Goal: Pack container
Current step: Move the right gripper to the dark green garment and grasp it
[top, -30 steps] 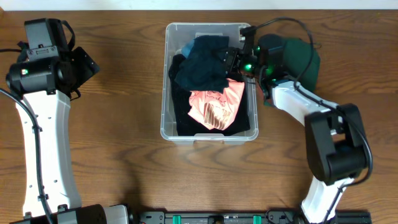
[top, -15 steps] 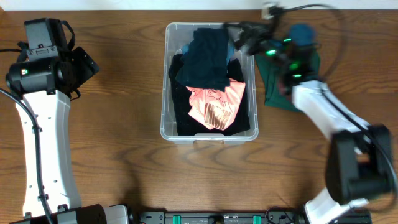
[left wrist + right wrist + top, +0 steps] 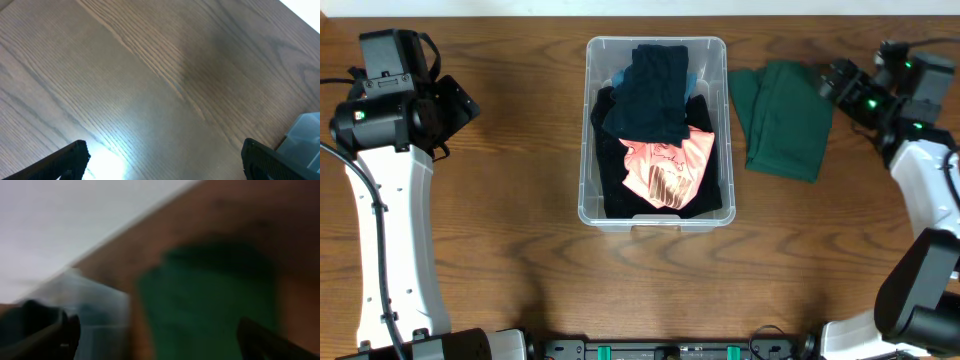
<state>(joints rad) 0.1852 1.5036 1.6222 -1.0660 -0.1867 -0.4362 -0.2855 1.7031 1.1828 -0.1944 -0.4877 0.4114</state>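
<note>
I should next grab the folded green garment (image 3: 785,118) with my right gripper by its edge away from the container, so its body stays free to lay inside.
The clear plastic container (image 3: 586,130) stands at the table's middle back, holding dark navy and black garments (image 3: 650,95) with a pink cloth (image 3: 668,170) on top. A folded dark green garment (image 3: 785,118) lies flat on the table just right of it. My right gripper (image 3: 830,80) hovers open at the green garment's far right edge, empty; its wrist view is blurred and shows the green garment (image 3: 210,300) and the container's corner (image 3: 95,305). My left gripper (image 3: 162,160) is open over bare wood, left of the container (image 3: 305,135).
The wooden table's back edge (image 3: 520,14) meets a white wall. The left arm (image 3: 390,180) stands along the left side and the right arm (image 3: 930,190) along the right edge. A black rail (image 3: 660,350) runs along the front.
My right gripper opened and let go of the dark garment in the container, then swung up and right out of it, ending at the green garment's right side. The left arm stayed still.
</note>
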